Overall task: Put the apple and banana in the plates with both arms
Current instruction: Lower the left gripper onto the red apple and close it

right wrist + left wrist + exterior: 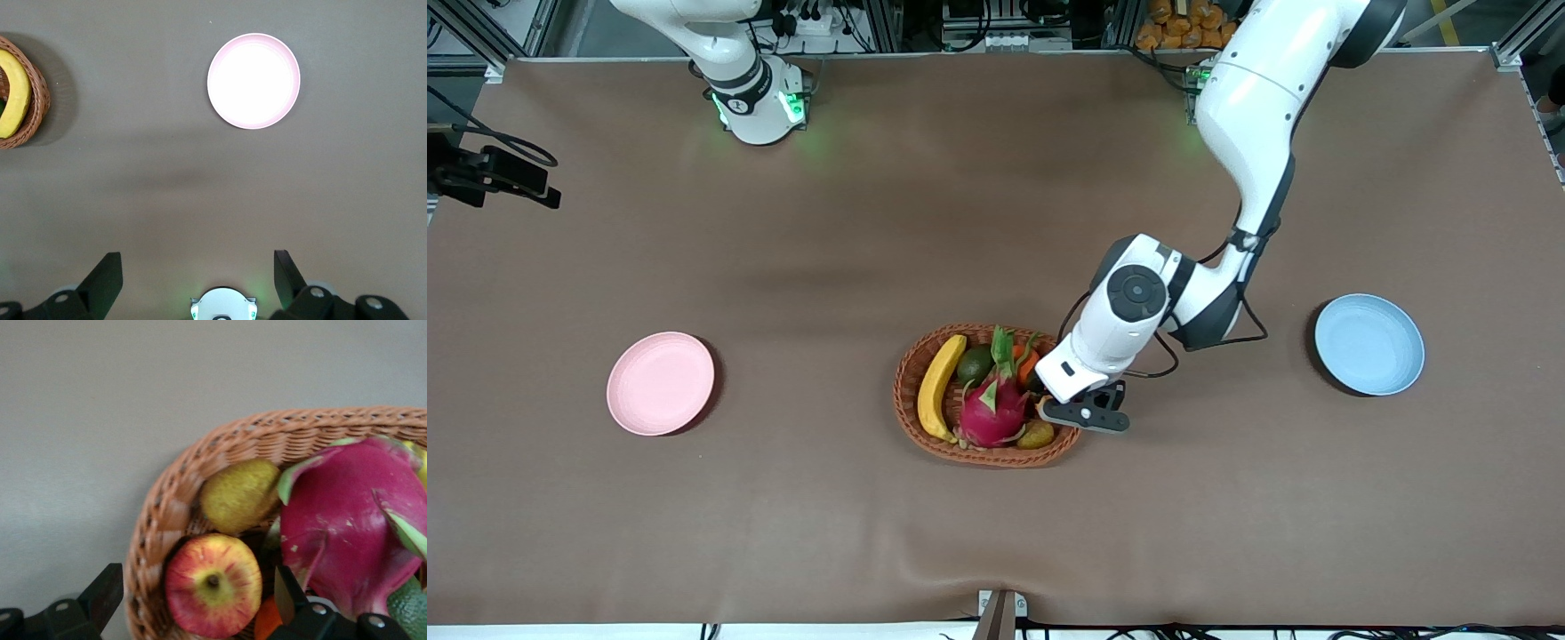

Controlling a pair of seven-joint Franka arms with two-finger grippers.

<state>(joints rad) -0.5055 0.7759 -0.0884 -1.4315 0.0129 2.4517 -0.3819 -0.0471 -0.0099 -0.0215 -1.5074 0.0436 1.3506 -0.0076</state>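
I would miss if I closed my left gripper now, because its open fingers are above the apple (213,585) and basket rim (141,567). I should lower my left gripper first, then close it on the apple.
The apple (213,585), red with yellow patches, lies in the wicker basket (925,434) at the end toward the left arm; in the front view my left hand hides it. My left gripper (1080,415) is open just over that end of the basket (160,520). In the left wrist view the left gripper (197,600) has one finger outside the rim and one inside, with the apple between them, untouched. The banana (941,387) lies in the basket's other end and also shows in the right wrist view (13,93). The pink plate (661,383) and the blue plate (1369,344) are empty. My right gripper (198,280) is open, high over the table between its own base and the pink plate.
The basket also holds a magenta dragon fruit (993,409), an avocado (975,364), an orange (1024,360) and a yellow-green fruit (240,495) beside the apple. My black right gripper shows at the left edge of the front view.
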